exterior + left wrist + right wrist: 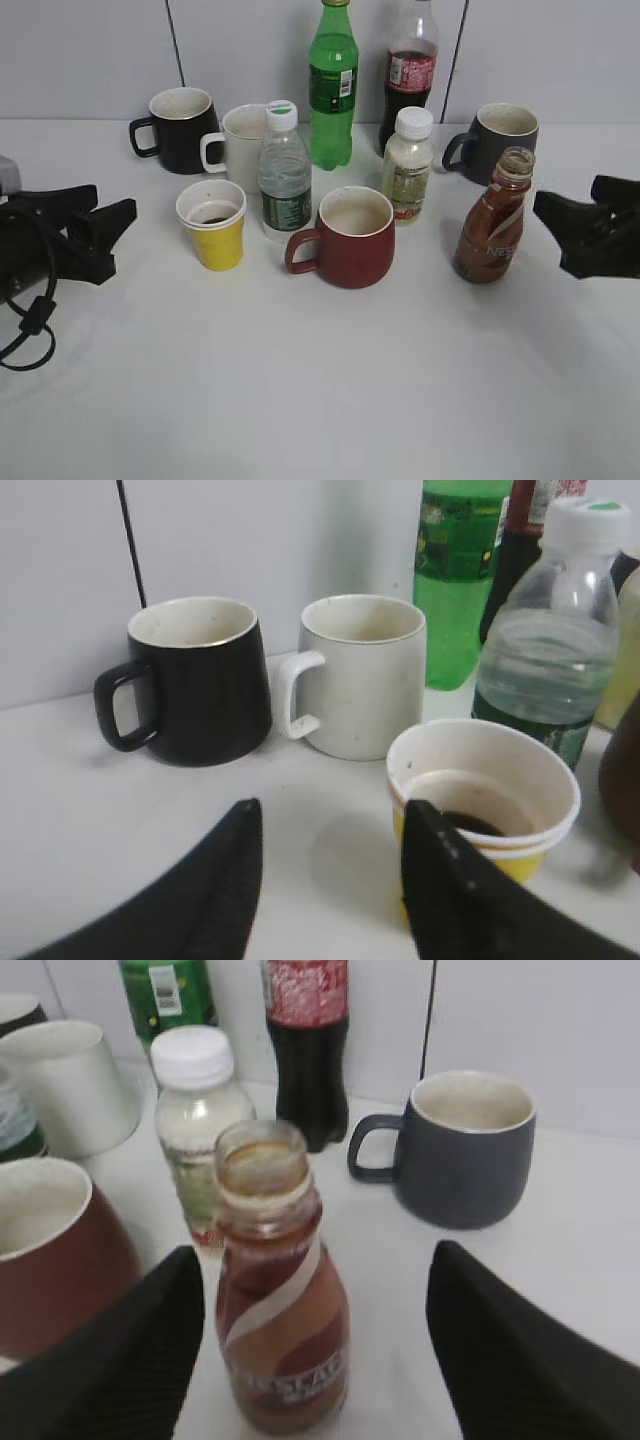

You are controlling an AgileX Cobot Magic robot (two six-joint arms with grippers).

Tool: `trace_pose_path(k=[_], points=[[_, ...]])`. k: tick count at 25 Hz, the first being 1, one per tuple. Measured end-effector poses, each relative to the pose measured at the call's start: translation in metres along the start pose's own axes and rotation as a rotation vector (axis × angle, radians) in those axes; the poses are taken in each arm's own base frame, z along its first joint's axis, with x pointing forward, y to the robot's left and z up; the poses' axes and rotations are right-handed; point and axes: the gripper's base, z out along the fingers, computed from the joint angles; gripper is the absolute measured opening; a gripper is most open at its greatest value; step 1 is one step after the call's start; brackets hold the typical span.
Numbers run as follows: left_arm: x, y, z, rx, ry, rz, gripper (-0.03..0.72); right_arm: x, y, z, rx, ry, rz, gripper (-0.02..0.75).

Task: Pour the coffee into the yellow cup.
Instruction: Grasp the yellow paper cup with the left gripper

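The left gripper grabs the cup by its yellow side below the cup's rim (pixel 220 248) next and keeps it upright, since dark coffee (pixel 214 220) sits inside the cup.
The yellow cup (pixel 214 226) stands upright left of centre with dark liquid at its bottom; it also shows in the left wrist view (pixel 485 800). The brown coffee bottle (pixel 494 220) stands uncapped at the right, and in the right wrist view (pixel 280 1290). My left gripper (pixel 112 222) is open and empty, left of the cup; in the left wrist view (pixel 330 825) its right finger is close to the cup. My right gripper (pixel 556 212) is open, just right of the bottle; in the right wrist view (pixel 315 1270) the bottle stands ahead of the fingers, untouched.
A red mug (pixel 350 238) stands at the centre, with a water bottle (pixel 285 175) and a white-capped bottle (pixel 409 165) behind it. A black mug (pixel 183 130), white mug (pixel 240 145), green bottle (pixel 333 85), cola bottle (pixel 410 65) and grey mug (pixel 500 140) line the back wall.
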Motion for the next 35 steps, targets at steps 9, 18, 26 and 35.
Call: trace_pose_path(k=[9, 18, 26, 35], points=[[0.026, -0.002, 0.005, 0.034, 0.087, 0.04, 0.538, 0.047, 0.006, -0.006, -0.023, 0.077, -0.034, 0.523], [0.024, -0.01, 0.018, 0.116, 0.105, 0.092, 0.542, 0.053, 0.004, -0.007, 0.008, 0.096, -0.004, 0.521], [0.032, -0.027, 0.043, 0.185, 0.183, 0.133, 0.564, 0.052, 0.021, -0.003, -0.01, 0.095, -0.024, 0.521], [0.042, -0.023, 0.065, 0.2, 0.193, 0.117, 0.611, 0.052, 0.021, -0.002, 0.015, 0.094, -0.036, 0.521]])
